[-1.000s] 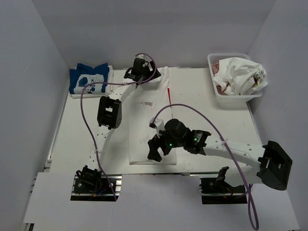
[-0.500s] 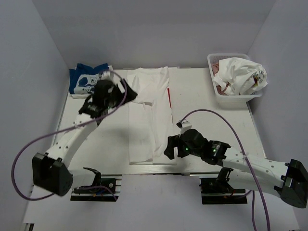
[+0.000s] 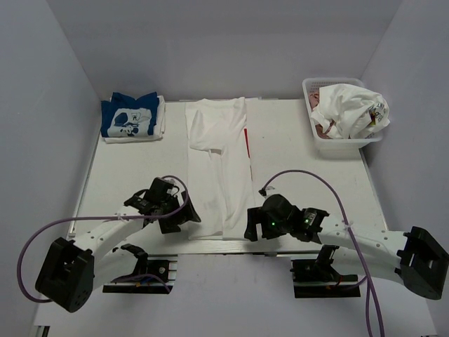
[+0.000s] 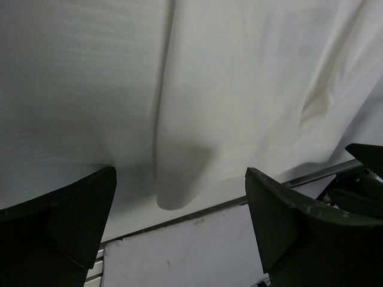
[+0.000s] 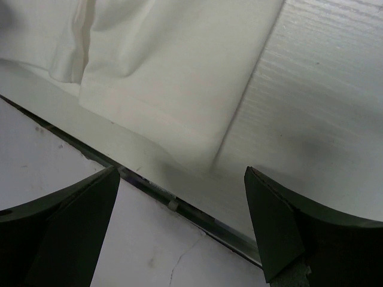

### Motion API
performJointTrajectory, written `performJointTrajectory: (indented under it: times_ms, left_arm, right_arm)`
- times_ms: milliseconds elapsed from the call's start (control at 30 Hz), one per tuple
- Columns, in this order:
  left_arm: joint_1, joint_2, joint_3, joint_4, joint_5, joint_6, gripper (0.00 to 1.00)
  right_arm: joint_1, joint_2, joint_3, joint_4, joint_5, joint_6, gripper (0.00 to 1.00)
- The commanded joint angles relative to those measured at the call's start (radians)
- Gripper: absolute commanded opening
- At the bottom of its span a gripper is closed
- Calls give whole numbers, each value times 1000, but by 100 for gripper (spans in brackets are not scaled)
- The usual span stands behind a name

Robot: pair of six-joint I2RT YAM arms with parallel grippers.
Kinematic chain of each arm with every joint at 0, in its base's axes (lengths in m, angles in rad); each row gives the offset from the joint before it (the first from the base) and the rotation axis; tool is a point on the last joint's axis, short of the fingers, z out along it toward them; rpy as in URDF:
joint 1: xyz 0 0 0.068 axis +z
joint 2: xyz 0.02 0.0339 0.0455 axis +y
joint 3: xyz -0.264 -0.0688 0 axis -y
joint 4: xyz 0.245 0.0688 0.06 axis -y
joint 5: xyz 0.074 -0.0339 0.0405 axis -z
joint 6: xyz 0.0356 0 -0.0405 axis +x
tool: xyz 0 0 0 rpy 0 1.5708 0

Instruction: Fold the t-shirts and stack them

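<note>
My left gripper takes hold of the folded white t-shirt at its near hem corner (image 3: 191,236) (image 4: 173,197) next, opposite my right gripper, to fold the t-shirt's hem evenly.
A white t-shirt (image 3: 219,168) lies folded into a long narrow strip down the middle of the table, with a thin red edge (image 3: 247,140) showing along its right side. My left gripper (image 3: 184,217) hovers open at the strip's near left hem corner (image 4: 173,194), nothing between its fingers (image 4: 72,227). At the near right hem corner (image 5: 203,156), my right gripper (image 3: 252,229) is also open and empty. A folded blue t-shirt (image 3: 129,117) with white graphic rests at the back left. More white t-shirts (image 3: 349,107) are bunched in the basket.
The white lattice basket (image 3: 338,146) stands at the back right corner. The table's near metal edge (image 5: 197,218) runs just under both grippers. Grey walls enclose the table on three sides.
The left arm swung from the shirt's far end back to the near left hem corner. The right gripper slid off the shirt to its near right corner. The shirt still lies about as wide.
</note>
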Motion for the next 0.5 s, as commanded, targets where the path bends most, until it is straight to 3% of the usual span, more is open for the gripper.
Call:
performJointTrajectory:
  times_ms: [0,133,233,467]
  left_arm:
    - [-25,-24,-65,-92,33,-38,100]
    - [-34,-63,-93,-121,44,-62,100]
    - [-43,-64,-119,-112,44,-62,93]
    - [-53,2,-154,3,21,-62,62]
  right_arm:
    - [-3,9,-15,38,-20,34,90]
    - [-2,20,-30,48,-24,55,90]
    - [-5,29,-49,73,-29,57,90]
    - [-3,83,-46,90,-26,37,90]
